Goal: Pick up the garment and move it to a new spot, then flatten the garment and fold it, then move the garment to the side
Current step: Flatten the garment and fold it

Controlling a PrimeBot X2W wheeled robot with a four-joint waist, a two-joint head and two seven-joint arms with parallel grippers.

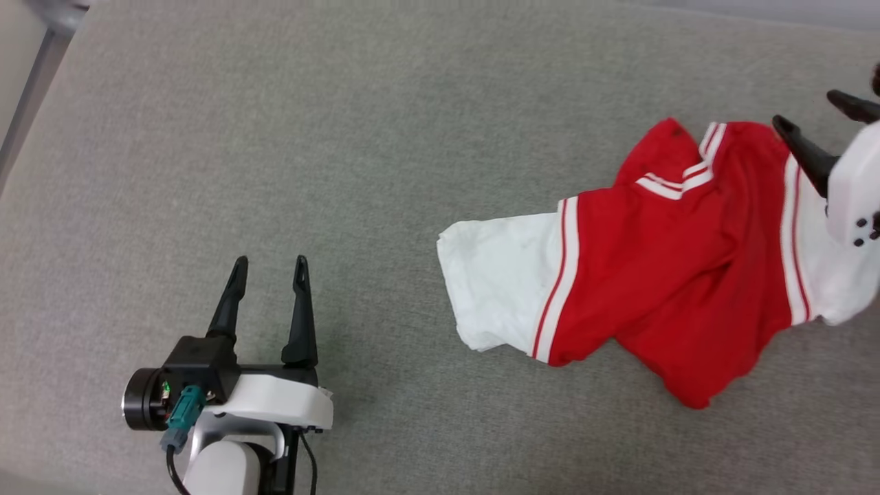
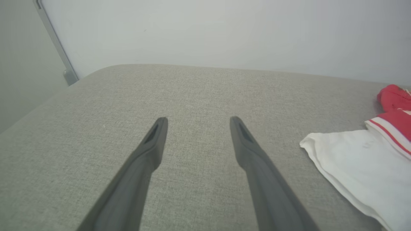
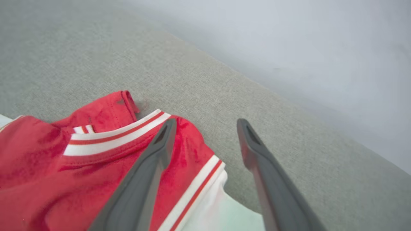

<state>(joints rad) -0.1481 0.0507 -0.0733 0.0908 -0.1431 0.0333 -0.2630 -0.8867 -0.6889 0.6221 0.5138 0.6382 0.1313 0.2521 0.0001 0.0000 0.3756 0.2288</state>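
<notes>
My left gripper is going to grab the red T-shirt (image 1: 660,264) next by its white sleeve's edge (image 1: 452,284), to pick it up and move it.
The garment (image 1: 660,268) is a red T-shirt with white sleeves and striped trim, lying crumpled on the grey fabric surface at the right; no lettering shows. My right gripper (image 1: 815,110) hovers open over its far right part. In the right wrist view the right gripper (image 3: 205,125) has one finger above the red shoulder by the striped collar (image 3: 112,136) and the other over bare fabric. My left gripper (image 1: 269,265) stands open at the lower left, well apart from the shirt. The left gripper (image 2: 196,122) has one white sleeve (image 2: 356,163) off to its right.
The grey upholstered surface (image 1: 309,137) stretches wide to the left and behind the shirt. A metal post (image 1: 27,89) runs along its far left edge. A pale wall (image 2: 224,32) rises behind the surface's far edge.
</notes>
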